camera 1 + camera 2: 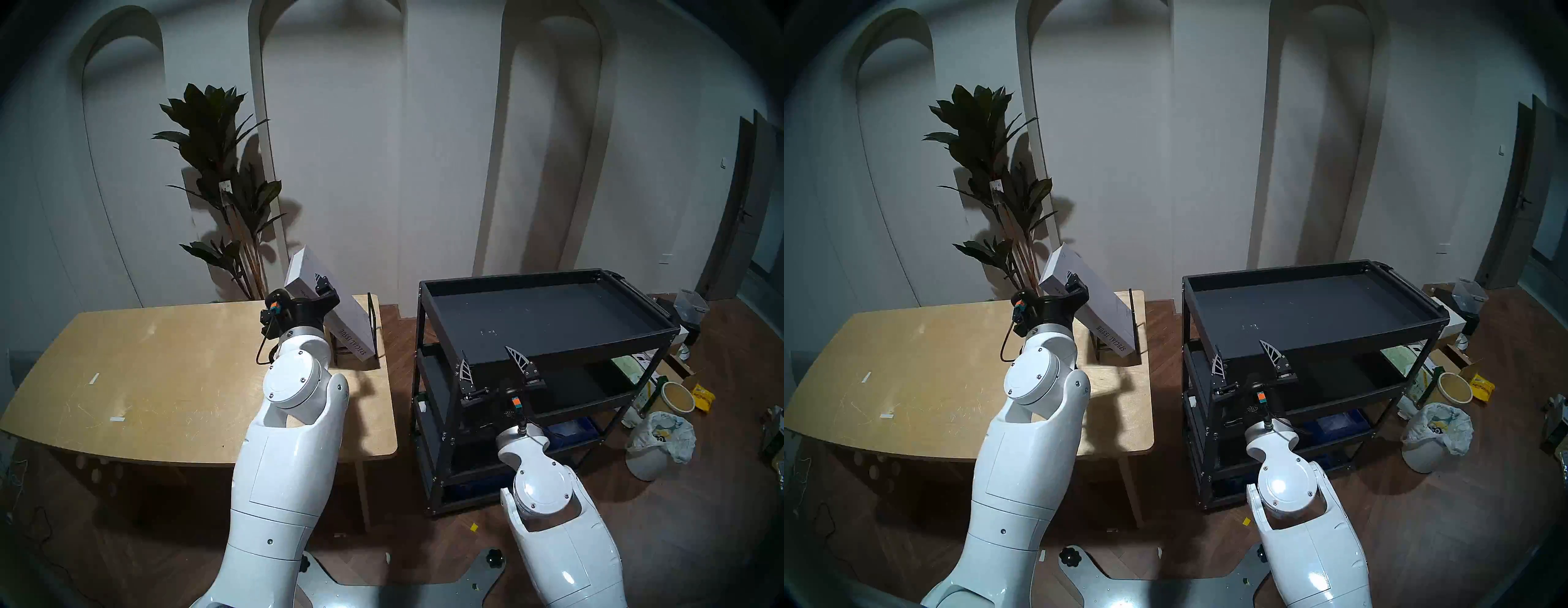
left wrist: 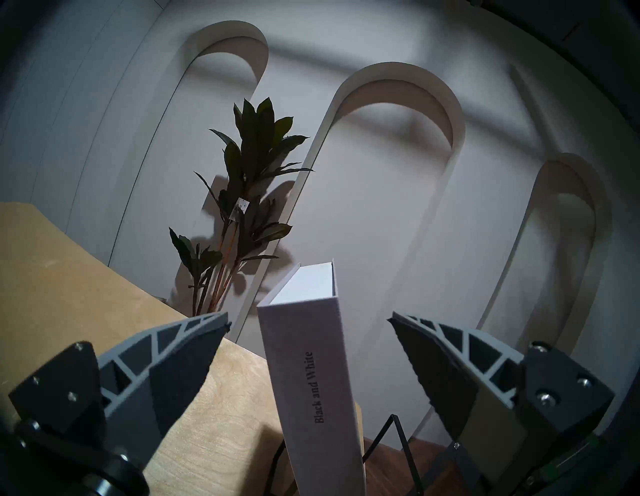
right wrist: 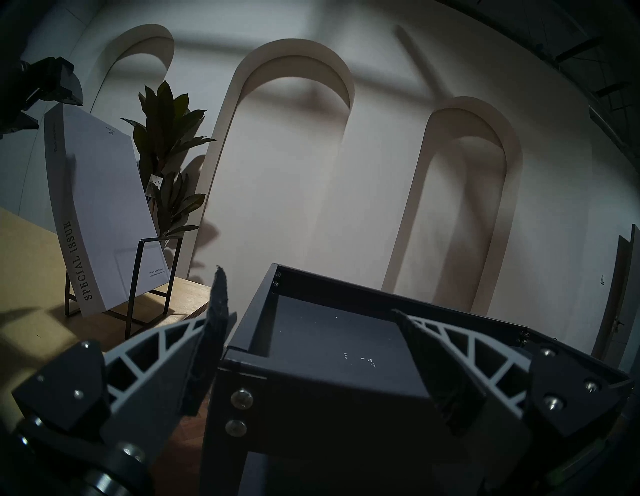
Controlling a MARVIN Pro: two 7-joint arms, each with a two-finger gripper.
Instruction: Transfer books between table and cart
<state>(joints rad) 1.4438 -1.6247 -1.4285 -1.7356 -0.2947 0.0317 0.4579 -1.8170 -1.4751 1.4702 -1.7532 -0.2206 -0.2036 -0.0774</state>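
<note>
My left gripper grabs the book by its raised upper end next, since the black wire rack hems in the book's lower end.
A thick white-grey book with "SPECIAL ISSUE" on its spine leans tilted in a black wire rack at the far right corner of the plywood table. My left gripper is open at the book's raised upper end. In the left wrist view the spine stands between the spread fingers, with a gap on both sides. My right gripper is open and holds nothing. It sits at the near left corner of the black cart's top tray, its fingers either side of the rim.
A tall potted plant stands behind the table by the arched wall. The cart stands right of the table across a narrow gap of wooden floor. A bagged bucket, a round tub and packets lie on the floor right of the cart.
</note>
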